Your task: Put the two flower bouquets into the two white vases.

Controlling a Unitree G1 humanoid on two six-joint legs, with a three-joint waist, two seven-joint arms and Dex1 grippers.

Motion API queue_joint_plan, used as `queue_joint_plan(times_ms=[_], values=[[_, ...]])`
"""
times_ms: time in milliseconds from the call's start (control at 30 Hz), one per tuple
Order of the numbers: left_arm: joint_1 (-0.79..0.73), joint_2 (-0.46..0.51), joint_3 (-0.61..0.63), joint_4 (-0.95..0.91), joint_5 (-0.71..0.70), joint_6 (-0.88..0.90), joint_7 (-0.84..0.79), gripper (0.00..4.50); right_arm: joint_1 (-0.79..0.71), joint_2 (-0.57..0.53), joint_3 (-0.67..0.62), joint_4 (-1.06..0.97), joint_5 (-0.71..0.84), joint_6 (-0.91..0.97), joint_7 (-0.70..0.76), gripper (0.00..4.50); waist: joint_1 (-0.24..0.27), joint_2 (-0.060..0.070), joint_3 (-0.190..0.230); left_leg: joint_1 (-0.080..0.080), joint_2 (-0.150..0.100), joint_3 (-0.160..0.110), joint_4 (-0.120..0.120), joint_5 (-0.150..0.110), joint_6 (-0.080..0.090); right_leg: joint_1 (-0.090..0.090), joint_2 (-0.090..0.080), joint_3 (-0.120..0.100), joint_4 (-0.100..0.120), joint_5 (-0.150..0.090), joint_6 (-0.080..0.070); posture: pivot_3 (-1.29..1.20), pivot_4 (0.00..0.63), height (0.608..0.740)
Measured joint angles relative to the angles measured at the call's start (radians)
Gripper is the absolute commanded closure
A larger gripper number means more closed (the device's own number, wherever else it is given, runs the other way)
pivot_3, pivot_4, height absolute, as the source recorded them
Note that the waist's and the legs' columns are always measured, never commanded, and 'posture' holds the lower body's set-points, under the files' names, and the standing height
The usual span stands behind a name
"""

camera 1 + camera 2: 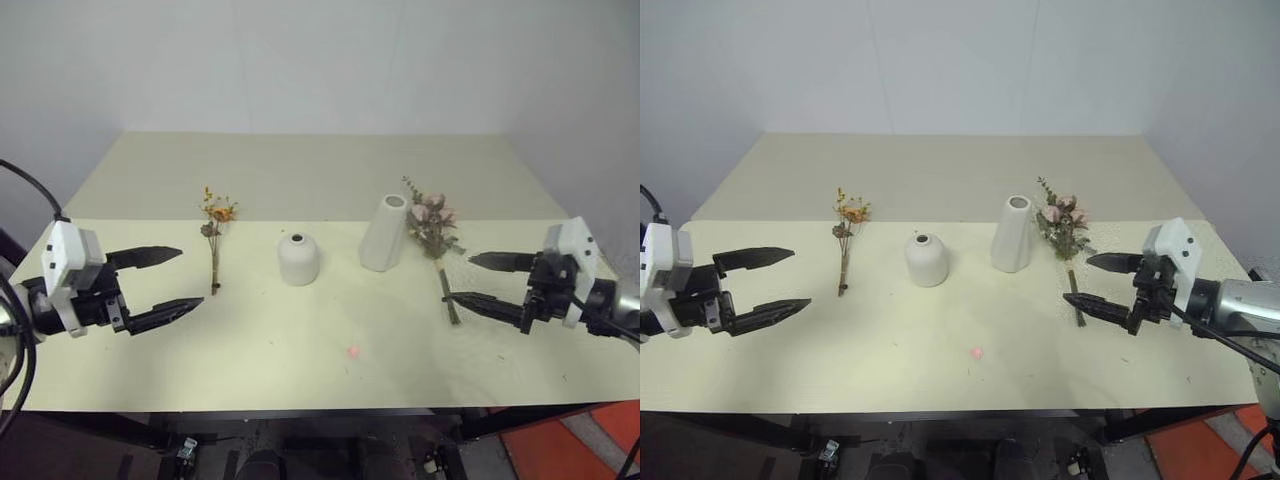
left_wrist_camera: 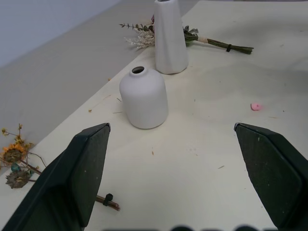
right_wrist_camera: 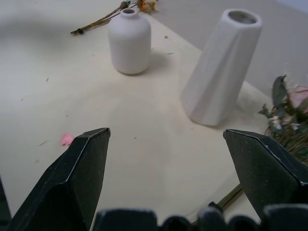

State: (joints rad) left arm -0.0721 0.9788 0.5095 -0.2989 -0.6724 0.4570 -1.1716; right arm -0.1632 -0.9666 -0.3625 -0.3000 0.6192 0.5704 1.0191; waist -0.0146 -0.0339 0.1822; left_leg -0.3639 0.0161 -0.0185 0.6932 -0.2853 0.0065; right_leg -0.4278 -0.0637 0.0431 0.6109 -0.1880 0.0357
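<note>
Next, my right gripper grabs the rose bouquet by its bundled stems just below the leaves, since thin petals and leaves crowd the bouquet's head.
A bushy bouquet of pink roses and green leaves (image 1: 432, 226) lies flat on the cream table (image 1: 300, 170), just right of the tall tapering white vase (image 1: 384, 232). The squat round white vase (image 1: 298, 259) stands at the middle. Left of it lies the thin sprig of orange-yellow dried flowers (image 1: 214, 228), heads pointing away from me. My left gripper (image 1: 172, 283) hovers open over the table's left, near the sprig's stem end. Over on the right, my right gripper (image 1: 465, 280) is open beside the rose bouquet's stem end (image 1: 449, 296). Both hold nothing.
A small pink scrap (image 1: 352, 351) lies on the table in front of the vases. The table's front edge (image 1: 300, 406) runs well in front of both grippers. A pale wall rises behind the table.
</note>
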Motion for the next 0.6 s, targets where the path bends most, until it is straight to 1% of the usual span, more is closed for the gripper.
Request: queue_joint_plan(times_ms=[267,400,467,533,600], values=[[-0.013,0.008,-0.031,0.043,0.010,-0.003,-0.035,0.00,0.096,0.002,-0.048,-0.056,-0.048,-0.001,-0.071,0.07,0.001,0.000,0.000,0.000,0.000,0.000,0.000,0.000,0.000,0.000,0.000,0.000,0.000,0.000,0.000,0.00,0.150,0.740],[-0.034,0.008,-0.052,0.048,0.012,-0.004,-0.031,0.00,0.092,0.002,-0.058,-0.080,-0.057,-0.001,-0.102,0.07,-0.001,0.000,0.000,0.000,0.000,0.000,0.000,0.000,0.000,0.000,0.000,0.000,0.000,0.000,0.000,0.00,0.150,0.740],[-0.049,0.008,-0.056,0.050,0.008,-0.004,-0.029,0.00,0.051,-0.014,-0.042,-0.079,-0.058,0.031,-0.118,0.07,-0.005,0.000,0.000,0.000,0.000,0.000,0.000,0.000,0.000,0.000,0.000,0.001,0.000,0.000,0.000,0.00,0.150,0.740],[-0.061,0.008,-0.068,0.052,0.010,-0.012,-0.030,0.00,-0.054,-0.053,0.030,-0.047,-0.087,0.119,-0.174,0.07,-0.012,0.000,0.000,0.001,0.001,0.001,0.000,0.000,0.000,0.000,0.000,0.002,0.000,0.001,-0.001,0.00,0.150,0.740],[-0.056,0.007,-0.080,0.051,0.025,-0.027,-0.030,0.00,-0.174,-0.054,0.120,0.005,-0.118,0.231,-0.237,0.07,-0.016,0.000,0.000,0.001,0.001,0.001,0.000,0.000,0.000,0.000,0.002,0.002,0.000,0.001,-0.002,0.00,0.150,0.740]])
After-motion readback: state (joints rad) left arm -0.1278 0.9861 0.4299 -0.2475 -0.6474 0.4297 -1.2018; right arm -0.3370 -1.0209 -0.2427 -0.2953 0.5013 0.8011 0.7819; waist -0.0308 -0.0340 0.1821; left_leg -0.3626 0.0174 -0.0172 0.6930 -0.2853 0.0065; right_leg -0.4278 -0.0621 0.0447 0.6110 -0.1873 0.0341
